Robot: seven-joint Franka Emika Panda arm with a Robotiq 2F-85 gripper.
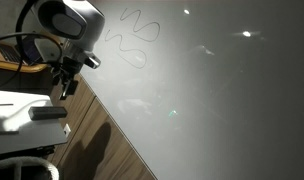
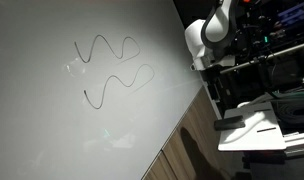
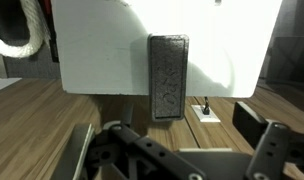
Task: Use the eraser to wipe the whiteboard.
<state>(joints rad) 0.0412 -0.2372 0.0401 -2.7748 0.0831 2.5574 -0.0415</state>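
My gripper should next grab the dark grey eraser across its long sides, near the middle of the eraser, so the eraser's bottom stays free to wipe.
The whiteboard (image 1: 212, 90) stands upright and fills most of both exterior views. Dark squiggly marker lines (image 2: 112, 70) are drawn on it and show faintly in an exterior view (image 1: 132, 35). In the wrist view a dark grey eraser (image 3: 168, 77) lies at the near edge of a small white table (image 3: 102, 50), partly over the wood. My gripper (image 3: 177, 140) is open and empty, its fingers spread wide, short of the eraser. The arm (image 1: 70, 25) stands beside the board's edge (image 2: 207, 40). I can make out the eraser in both exterior views.
A wooden surface (image 3: 32, 115) runs along the board's edge. A small white plate with a dark peg (image 3: 204, 111) sits on the wood next to the eraser. A white coil (image 3: 17, 25) lies at the back. Frames and equipment (image 2: 262, 90) stand behind the arm.
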